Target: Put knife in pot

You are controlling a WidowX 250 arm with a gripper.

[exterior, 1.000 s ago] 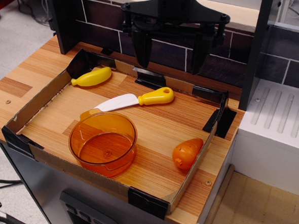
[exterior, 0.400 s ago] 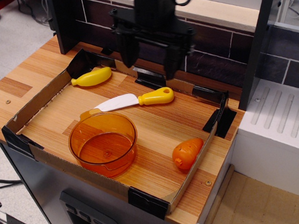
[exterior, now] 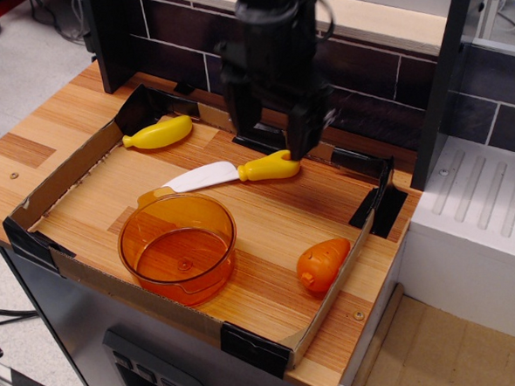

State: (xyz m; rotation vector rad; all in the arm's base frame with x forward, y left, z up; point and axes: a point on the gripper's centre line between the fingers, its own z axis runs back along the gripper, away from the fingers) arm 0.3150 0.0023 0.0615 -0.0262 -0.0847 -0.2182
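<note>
The gripper grabs the knife by its yellow handle [exterior: 270,167] next, since the knife's white blade [exterior: 203,177] lies bare on the bottom of the tray.
The knife [exterior: 230,172] lies flat on the wooden tray floor, white blade to the left, yellow handle to the right. The translucent orange pot [exterior: 178,247] sits empty at the front left, just below the blade tip. My black gripper [exterior: 271,147] hangs open right over the knife's handle end. One finger is behind the handle at its left and the other finger [exterior: 302,140] is by its right tip. It holds nothing.
A yellow banana-shaped toy [exterior: 158,133] lies at the back left. A small orange toy vegetable [exterior: 323,263] lies at the front right. A low cardboard wall [exterior: 73,174] rings the tray. A dark brick backsplash stands behind, a white drainboard [exterior: 482,223] to the right.
The gripper has moved left and come down from above the back wall to just over the knife's handle. The knife, pot and toys have not moved.
</note>
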